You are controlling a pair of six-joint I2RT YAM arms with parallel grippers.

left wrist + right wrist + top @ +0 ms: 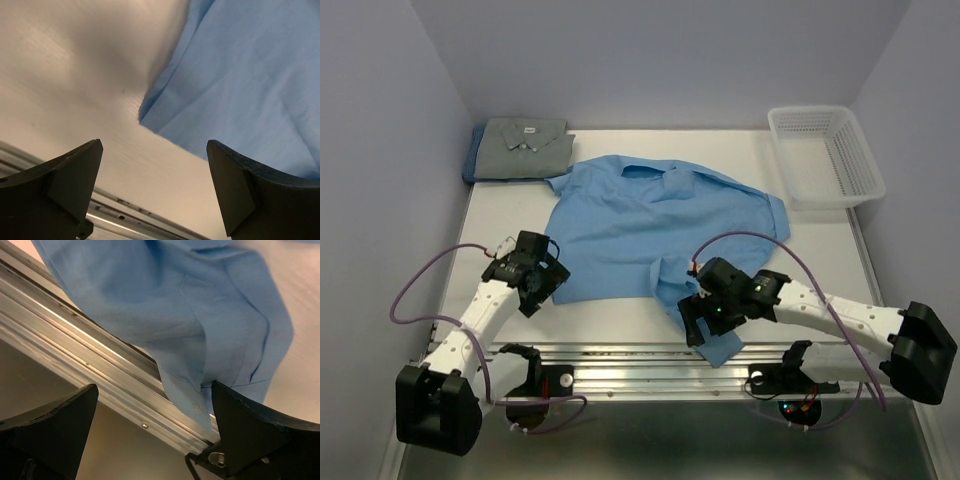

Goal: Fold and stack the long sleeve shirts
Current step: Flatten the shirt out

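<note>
My left gripper should take the light blue shirt by its near corner (557, 300) (147, 120) next. Then it can lift the shirt and spread it out for folding.
A light blue shirt (655, 225) lies spread on the table, collar to the back. One sleeve trails to the near edge, its cuff (720, 348) hanging over the metal rail. My left gripper (542, 285) is open and empty at the shirt's near left corner (150, 117), which lies just ahead of its fingers (75, 180). My right gripper (698, 322) is open and empty above the sleeve cuff (192, 400). A folded grey shirt (525, 145) with a white neck label lies on a darker blue shirt (472, 160) at the back left.
A white mesh basket (825, 155) stands at the back right. An aluminium rail (650, 365) runs along the table's near edge; it also shows in the right wrist view (90, 350). Purple walls enclose the table on three sides.
</note>
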